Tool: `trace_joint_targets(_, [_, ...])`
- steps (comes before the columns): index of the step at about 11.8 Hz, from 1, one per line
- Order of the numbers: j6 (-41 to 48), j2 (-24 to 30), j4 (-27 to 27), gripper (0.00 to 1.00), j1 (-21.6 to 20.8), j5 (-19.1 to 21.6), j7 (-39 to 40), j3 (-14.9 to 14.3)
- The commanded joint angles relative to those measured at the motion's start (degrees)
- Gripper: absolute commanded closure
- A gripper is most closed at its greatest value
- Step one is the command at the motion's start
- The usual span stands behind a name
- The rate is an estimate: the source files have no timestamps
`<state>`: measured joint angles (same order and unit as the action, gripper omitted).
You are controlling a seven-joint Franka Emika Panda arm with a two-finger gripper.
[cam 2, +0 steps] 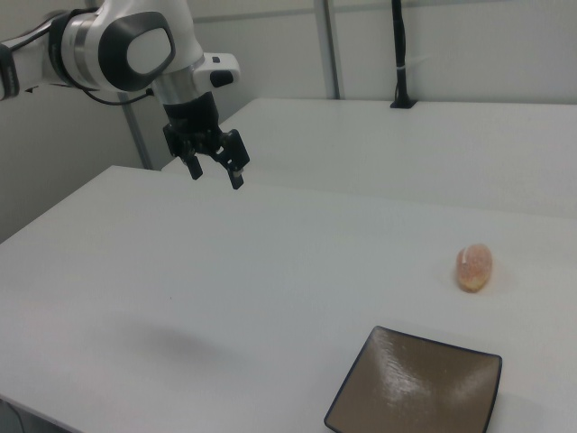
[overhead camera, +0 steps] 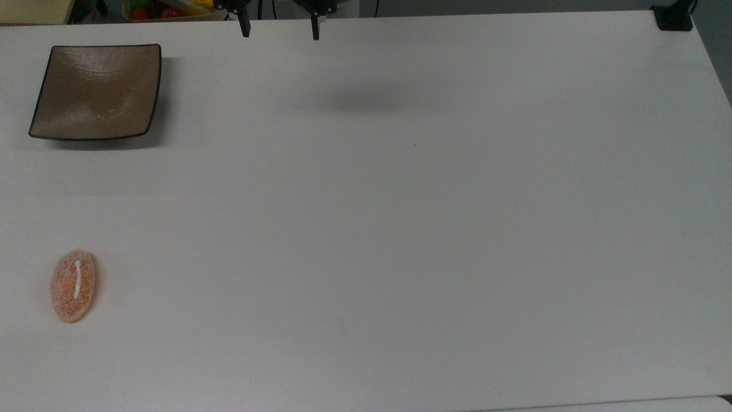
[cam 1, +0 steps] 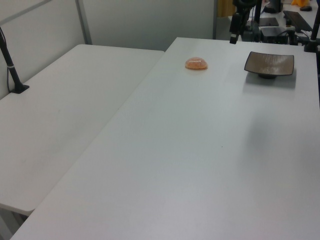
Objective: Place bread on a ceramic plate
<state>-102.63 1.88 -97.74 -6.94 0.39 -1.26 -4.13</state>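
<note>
My gripper should next grab the bread by its middle [cam 1: 196,63] to put it on the ceramic plate [cam 1: 269,64].
The bread [overhead camera: 73,286], a small oval orange-brown bun with one white stripe, lies on the white table near the top view's lower left. The ceramic plate [overhead camera: 97,91], square, brown-grey and dark-rimmed, sits bare at the top view's upper left, well apart from the bun. My gripper [overhead camera: 280,31] hangs open and holds nothing above the table's far edge, to the right of the plate. In the right view the gripper [cam 2: 216,173] hovers high over the table, far from the bread [cam 2: 474,267] and the plate [cam 2: 415,388]. The left view has bread [cam 1: 196,63] and plate [cam 1: 269,64] side by side.
A black clamp mount [overhead camera: 675,20] grips the table's corner at the top view's upper right. A bin of colourful items [overhead camera: 166,8] stands behind the far edge. A second white table [cam 1: 65,100] adjoins on the left view's left, with a black post [cam 1: 12,70].
</note>
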Motion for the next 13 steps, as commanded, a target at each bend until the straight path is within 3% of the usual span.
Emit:
trace_joint_targets(1, [-1.6,-0.1,-1.2,0.00,0.4,-0.7,0.5,0.8])
trace_joint_targets(9, [-1.0,-0.4,-1.5,0.00,0.3,-0.6,0.7,0.8])
trace_joint_targets(10, [-0.6,-0.4,-1.3,0.00,0.5,-0.6,2.5,0.8])
trace_joint_targets(13, [-0.3,-0.7,-1.4,0.00,2.1,-0.6,17.2,0.8])
